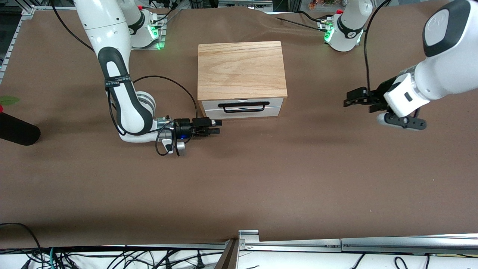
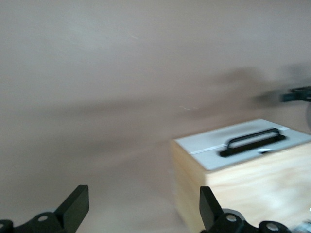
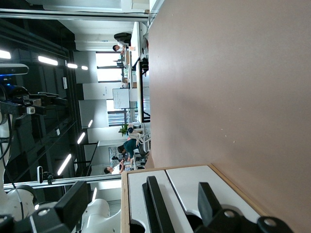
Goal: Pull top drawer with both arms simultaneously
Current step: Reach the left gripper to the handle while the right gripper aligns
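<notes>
I need to grab the black bar handle by its end bend (image 1: 226,107) (image 2: 229,147) with my left gripper next, so that I can pull the top drawer with both arms.
The top drawer (image 1: 272,102) is shut in the light-oak cabinet (image 1: 241,69), its white front carrying a wide black wire handle (image 1: 242,110). My right gripper (image 1: 217,127) is open, low over the table in front of the cabinet's corner toward the right arm's end. In the right wrist view (image 3: 141,204) the handle (image 3: 158,204) shows between its fingers, and nothing is held. My left gripper (image 1: 348,100) is open and empty (image 2: 141,208), up in the air over the table toward the left arm's end. The left wrist view shows the drawer front (image 2: 209,145) and handle (image 2: 255,141) some way off.
A second white drawer front (image 1: 272,111) sits under the top one. A black cylinder (image 1: 16,129) lies at the right arm's end of the table beside a green leaf (image 1: 7,100). A metal rail (image 1: 291,243) runs along the table edge nearest the front camera.
</notes>
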Robot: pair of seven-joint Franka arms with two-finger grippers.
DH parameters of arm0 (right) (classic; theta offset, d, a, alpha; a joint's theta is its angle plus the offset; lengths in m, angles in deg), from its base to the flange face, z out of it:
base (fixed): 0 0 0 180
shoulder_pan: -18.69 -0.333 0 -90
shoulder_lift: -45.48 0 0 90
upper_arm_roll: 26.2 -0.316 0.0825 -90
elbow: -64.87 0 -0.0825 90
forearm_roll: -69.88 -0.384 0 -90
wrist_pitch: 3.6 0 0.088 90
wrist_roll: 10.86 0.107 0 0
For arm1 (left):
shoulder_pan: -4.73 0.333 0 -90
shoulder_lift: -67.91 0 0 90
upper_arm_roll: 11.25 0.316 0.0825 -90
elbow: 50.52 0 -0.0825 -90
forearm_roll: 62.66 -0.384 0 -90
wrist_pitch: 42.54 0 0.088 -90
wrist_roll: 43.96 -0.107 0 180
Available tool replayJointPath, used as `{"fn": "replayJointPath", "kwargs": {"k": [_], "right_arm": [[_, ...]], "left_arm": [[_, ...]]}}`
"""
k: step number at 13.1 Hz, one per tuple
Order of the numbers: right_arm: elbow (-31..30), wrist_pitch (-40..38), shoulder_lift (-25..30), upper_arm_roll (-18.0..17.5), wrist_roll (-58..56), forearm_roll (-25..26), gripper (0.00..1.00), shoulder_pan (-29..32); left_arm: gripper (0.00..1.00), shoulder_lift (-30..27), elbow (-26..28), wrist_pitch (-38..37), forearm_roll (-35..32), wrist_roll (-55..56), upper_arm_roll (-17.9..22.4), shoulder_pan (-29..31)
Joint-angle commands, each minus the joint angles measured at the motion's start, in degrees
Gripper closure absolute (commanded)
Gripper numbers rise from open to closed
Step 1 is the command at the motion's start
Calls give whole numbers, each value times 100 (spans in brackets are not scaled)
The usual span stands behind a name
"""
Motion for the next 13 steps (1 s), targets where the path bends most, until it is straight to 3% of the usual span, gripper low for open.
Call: {"fn": "replayJointPath", "kwargs": {"k": [1,5,9,13], "right_arm": [[-275,11,80,21,-380,-170,0,-44],[-522,-33,132,-128,-619,-354,0,-53],[-820,-51,316,-401,-838,-425,0,-44],[-1269,-322,493,-436,-1198,-425,0,-44]], "left_arm": [[0,732,-136,-25,845,-459,-19,-183],[0,1666,178,28,2830,-2760,-2,-88],[0,1842,1530,555,5377,-4692,-2,-140],[8,2448,2279,555,6841,-6629,-212,-158]]}}
